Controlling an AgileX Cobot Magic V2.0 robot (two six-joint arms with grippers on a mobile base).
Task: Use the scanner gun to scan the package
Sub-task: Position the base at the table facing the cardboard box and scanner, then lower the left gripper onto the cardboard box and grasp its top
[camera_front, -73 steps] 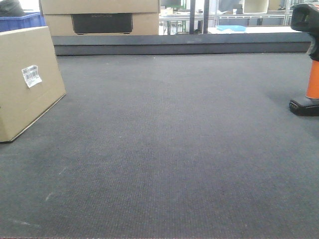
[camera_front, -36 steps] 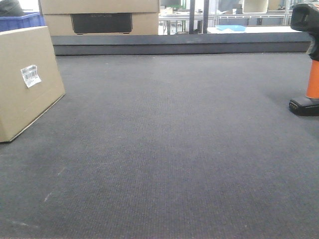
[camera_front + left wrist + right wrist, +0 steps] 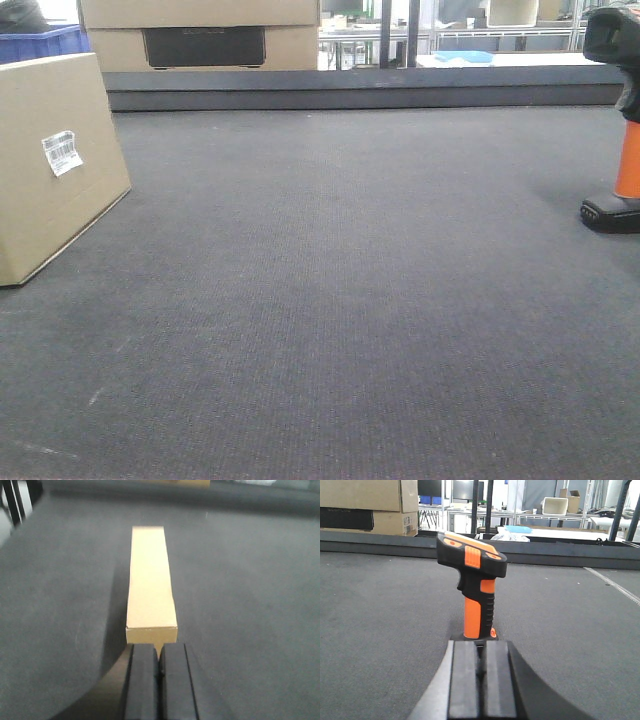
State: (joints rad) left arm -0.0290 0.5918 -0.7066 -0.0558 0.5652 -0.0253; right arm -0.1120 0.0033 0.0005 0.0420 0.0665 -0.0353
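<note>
My left gripper needs to go to the package and grab it by its broad sides, so that the package's white label [image 3: 62, 153] stays free for the scanner gun.
The package [image 3: 45, 170], a tan cardboard box with a small white label [image 3: 62, 152], stands on edge at the left of the dark mat. In the left wrist view its narrow top [image 3: 151, 585] stretches away right ahead of my left gripper [image 3: 159, 652], which is shut with nothing in it, just short of the box's near end. The scanner gun [image 3: 618, 120], black head and orange handle on a black base, stands upright at the right edge. In the right wrist view the scanner gun [image 3: 475, 587] stands just beyond my right gripper [image 3: 480, 647], shut and empty.
A wider carton [image 3: 200, 35] with a dark panel sits behind the raised back ledge [image 3: 360, 88] of the mat. A blue crate [image 3: 45, 42] is at the back left. Benches and racks [image 3: 560, 510] stand beyond the ledge.
The package's picture has shifted very slightly in the front view since a second ago. The scanner gun stays where it was.
</note>
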